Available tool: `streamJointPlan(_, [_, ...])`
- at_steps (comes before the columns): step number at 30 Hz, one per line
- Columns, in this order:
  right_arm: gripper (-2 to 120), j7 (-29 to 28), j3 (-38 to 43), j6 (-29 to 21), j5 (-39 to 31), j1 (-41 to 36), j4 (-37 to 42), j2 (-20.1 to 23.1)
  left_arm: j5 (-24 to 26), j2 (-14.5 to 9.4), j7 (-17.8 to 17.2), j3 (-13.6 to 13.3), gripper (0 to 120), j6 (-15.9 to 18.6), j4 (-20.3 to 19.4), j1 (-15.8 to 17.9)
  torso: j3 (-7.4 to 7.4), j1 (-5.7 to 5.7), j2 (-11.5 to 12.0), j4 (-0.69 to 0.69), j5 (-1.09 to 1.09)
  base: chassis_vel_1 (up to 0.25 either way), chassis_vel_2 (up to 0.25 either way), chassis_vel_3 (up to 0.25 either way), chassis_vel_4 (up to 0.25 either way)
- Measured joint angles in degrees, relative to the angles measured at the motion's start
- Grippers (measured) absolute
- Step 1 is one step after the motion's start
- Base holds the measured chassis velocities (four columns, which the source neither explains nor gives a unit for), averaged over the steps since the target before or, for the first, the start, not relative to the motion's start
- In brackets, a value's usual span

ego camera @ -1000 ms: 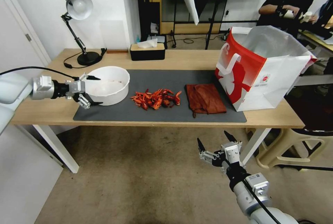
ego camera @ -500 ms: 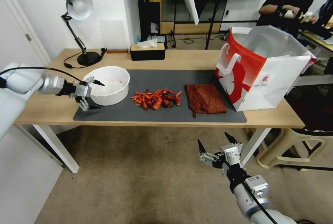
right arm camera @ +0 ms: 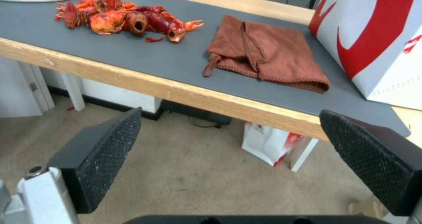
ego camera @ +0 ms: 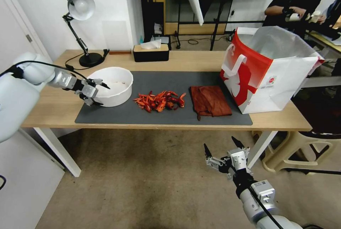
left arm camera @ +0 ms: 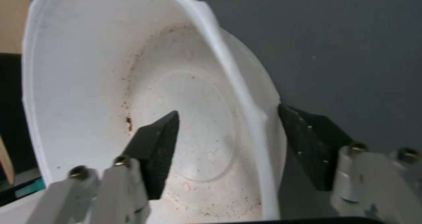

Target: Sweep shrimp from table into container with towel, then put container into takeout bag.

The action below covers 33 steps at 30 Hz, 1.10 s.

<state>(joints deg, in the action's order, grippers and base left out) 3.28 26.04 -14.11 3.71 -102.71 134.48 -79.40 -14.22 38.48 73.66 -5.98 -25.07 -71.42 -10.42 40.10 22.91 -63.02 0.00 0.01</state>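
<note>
I need to grab the white container with my left gripper next, by the thin side at its rim. The container is far wider than my open fingers.
The white container (ego camera: 119, 98) stands on the dark mat (ego camera: 170, 80) at the table's (ego camera: 191, 60) left. My left gripper (ego camera: 101, 94) is open at its left rim, one finger inside the bowl and one outside; the left wrist view shows the container wall (left arm camera: 88, 69) passing between the fingers of the left gripper (left arm camera: 227, 111). The crayfish (ego camera: 160, 101) lie heaped mid-mat, the brown towel (ego camera: 210, 101) flat to their right, the red and white takeout bag (ego camera: 270, 69) standing open beyond it. My right gripper (ego camera: 220, 143) hangs open below the table's front edge, facing the crayfish (right arm camera: 118, 16) and towel (right arm camera: 268, 54).
A desk lamp (ego camera: 80, 7) and a black tissue box (ego camera: 151, 53) stand at the table's back. A beige chair (ego camera: 295, 151) sits by the right table leg. A small bag (right arm camera: 268, 144) lies on the floor under the table.
My left gripper has moved farther in and to the right, from beside the container to straddling its rim. The right arm has hardly moved.
</note>
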Motion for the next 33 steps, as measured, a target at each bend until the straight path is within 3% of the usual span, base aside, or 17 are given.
streamJointPlan(4, [100,0.0,-0.1,0.0,0.0,0.2,-0.3,0.1,-0.2,0.1,1.5,-0.5,40,-0.3,0.0,0.2,0.0,0.0,0.0,0.0,0.0,0.0,0.0,0.0,0.0])
streamJointPlan(14, [100,-0.1,-0.2,0.0,0.2,0.3,-0.4,0.1,-0.4,0.3,3.6,-0.9,11,-0.6,-0.4,0.5,0.0,0.0,0.0,0.0,0.0,0.0,0.0,0.0,0.0])
streamJointPlan(16, [100,-0.1,-0.1,0.0,0.2,0.3,-0.4,0.1,-0.4,0.3,4.1,-0.9,0,-0.7,-0.3,0.5,0.0,0.0,0.0,0.0,0.0,0.0,0.0,0.0,0.0])
streamJointPlan(24, [100,0.0,-0.2,0.0,0.3,0.3,-0.4,0.1,0.1,-1.2,4.7,0.2,0,-1.5,-1.6,-0.6,0.0,0.0,0.0,-0.01,-0.01,0.0,0.0,0.0,0.0])
streamJointPlan(27, [100,0.1,-0.4,0.0,0.3,0.3,-0.4,0.2,0.8,-4.9,4.5,3.3,0,-2.7,-6.9,-4.3,0.0,0.0,0.0,0.0,-0.01,0.0,0.0,0.0,0.0])
streamJointPlan(29, [100,0.2,-0.4,0.0,0.3,0.3,-0.4,0.2,0.8,-5.2,4.4,3.7,0,-2.8,-7.5,-4.8,0.0,0.01,0.0,0.0,-0.01,0.0,0.0,0.0,0.0])
streamJointPlan(30, [100,0.2,-0.5,0.0,0.3,0.3,-0.4,0.2,1.2,-8.1,3.9,6.3,0,-3.5,-13.1,-9.2,0.0,0.0,0.0,0.0,-0.01,0.0,0.0,0.0,0.0])
streamJointPlan(31, [100,0.2,-0.5,0.0,0.3,0.3,-0.4,0.2,1.2,-8.1,3.9,6.3,0,-3.5,-13.1,-9.2,0.0,0.0,0.0,0.0,-0.01,0.0,0.0,0.0,0.0])
streamJointPlan(33, [100,0.2,-0.5,-0.1,0.3,0.3,-0.3,0.4,2.2,-11.2,3.0,9.9,0,-3.9,-19.3,-15.1,0.0,0.0,0.0,0.02,-0.02,0.0,0.0,0.0,0.0])
